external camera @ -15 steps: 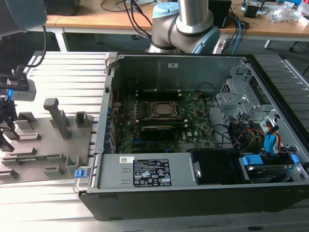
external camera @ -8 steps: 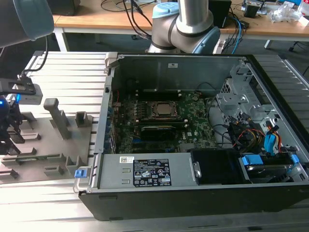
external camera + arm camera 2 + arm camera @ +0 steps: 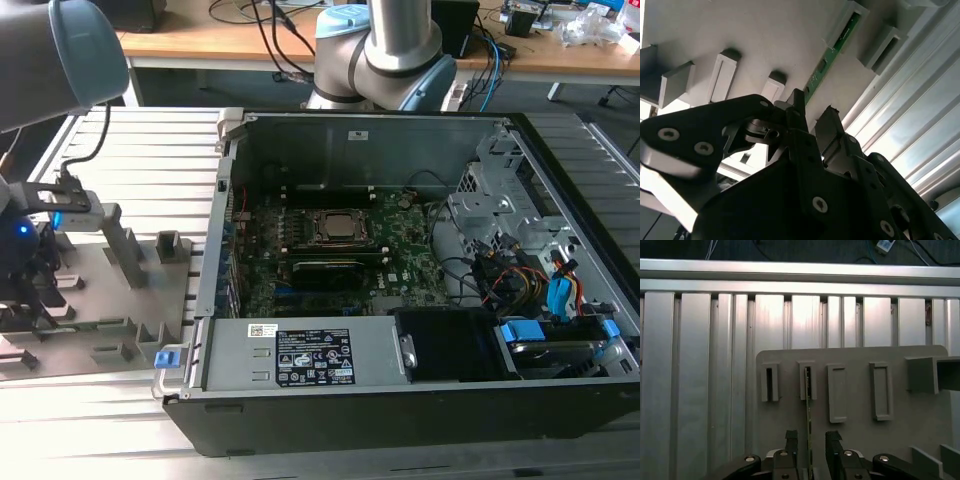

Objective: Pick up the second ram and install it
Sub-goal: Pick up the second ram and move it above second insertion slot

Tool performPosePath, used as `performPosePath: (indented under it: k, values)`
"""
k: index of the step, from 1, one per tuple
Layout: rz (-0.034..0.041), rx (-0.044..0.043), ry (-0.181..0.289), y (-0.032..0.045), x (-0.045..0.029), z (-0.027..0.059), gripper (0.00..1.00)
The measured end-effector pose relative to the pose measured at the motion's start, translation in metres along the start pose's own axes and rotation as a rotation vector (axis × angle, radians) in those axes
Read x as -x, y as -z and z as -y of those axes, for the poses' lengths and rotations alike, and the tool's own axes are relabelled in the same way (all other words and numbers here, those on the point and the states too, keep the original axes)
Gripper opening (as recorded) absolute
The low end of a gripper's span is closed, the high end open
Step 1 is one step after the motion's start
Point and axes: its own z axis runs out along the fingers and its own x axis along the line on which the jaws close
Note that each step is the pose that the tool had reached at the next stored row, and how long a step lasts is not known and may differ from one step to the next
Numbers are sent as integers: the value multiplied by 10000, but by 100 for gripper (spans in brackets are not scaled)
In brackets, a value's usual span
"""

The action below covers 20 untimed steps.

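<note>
The slot holder sits around the ram's end, so my gripper will grab the ram by the middle of its long sides next.
The second ram (image 3: 808, 400) is a thin green stick standing on edge in a slot of the grey fixture plate (image 3: 855, 440). It also shows in the second wrist view as a green strip (image 3: 832, 55) running out of its holder. My gripper (image 3: 810, 437) is open and straddles the near end of the stick, one black finger (image 3: 791, 439) on each side with a small gap to the board. In the second wrist view the gripper (image 3: 812, 112) has both fingertips flanking the strip's lower end. In the exterior view my gripper (image 3: 30, 290) hangs over the fixture plate (image 3: 110, 330) at the exterior view's left.
An open computer case (image 3: 400, 300) lies in the middle of the ribbed aluminium table (image 3: 130, 140), with the green motherboard (image 3: 400, 260) inside. Other slot holders (image 3: 837, 392) and upright posts (image 3: 122, 245) stand on the fixture plate. The arm's base (image 3: 380, 60) rises behind the case.
</note>
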Motion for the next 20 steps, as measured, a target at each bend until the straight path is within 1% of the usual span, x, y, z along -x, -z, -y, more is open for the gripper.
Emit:
performPosePath:
  k: [9,11,15,20]
  values:
    - [-1,1,33,-83,-1,4,36]
    - [-1,1,42,-121,-2,6,36]
    - [-2,2,48,-169,-3,8,36]
    - [-3,2,73,-261,-4,12,36]
